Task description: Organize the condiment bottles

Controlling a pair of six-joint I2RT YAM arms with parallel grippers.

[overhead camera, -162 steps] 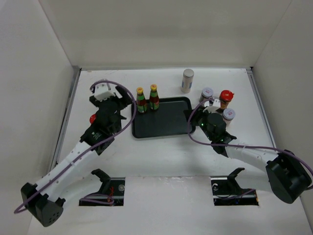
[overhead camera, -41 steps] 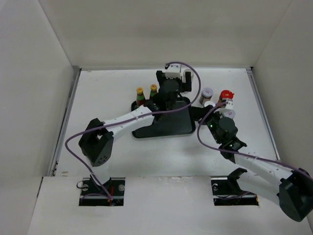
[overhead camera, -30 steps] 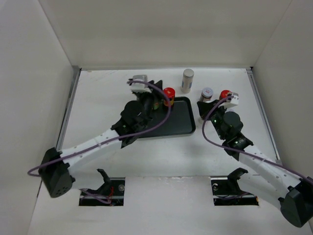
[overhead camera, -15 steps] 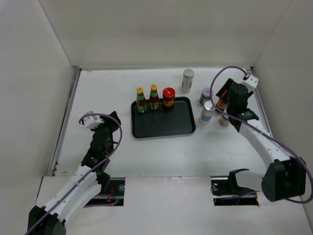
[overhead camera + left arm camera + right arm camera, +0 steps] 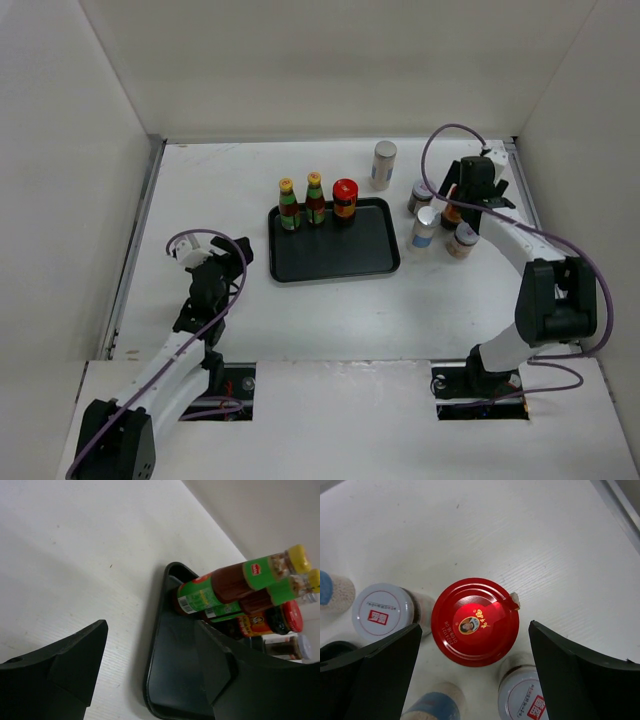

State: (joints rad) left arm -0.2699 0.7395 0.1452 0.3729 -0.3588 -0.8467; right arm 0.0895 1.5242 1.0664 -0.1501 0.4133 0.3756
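My right gripper grabs the red-lidded jar by opposite sides of its body [image 5: 452,213] next, which leaves the jar's base free to stand in the black tray [image 5: 340,255].
Two slim sauce bottles [image 5: 288,203] [image 5: 315,197] with yellow caps and a red-lidded jar [image 5: 345,198] stand in a row along the back of the black tray [image 5: 340,255]. My right gripper [image 5: 460,200] hangs open straight above a second red-lidded jar [image 5: 475,621], one finger on each side of the lid and clear of it. Grey-lidded shakers [image 5: 382,611] [image 5: 525,700] stand close around that jar. My left gripper [image 5: 238,252] is open and empty, low over the table left of the tray [image 5: 170,680], facing the sauce bottles [image 5: 235,577].
A tall white shaker [image 5: 384,163] stands alone near the back wall. More shakers [image 5: 421,195] [image 5: 427,228] [image 5: 462,240] crowd the table right of the tray. White walls close in the left, back and right sides.
The left arm set a red-lidded jar on the tray, let go and drew back to the left. The right arm swung to the back right, over the other red jar, jaws opening wide.
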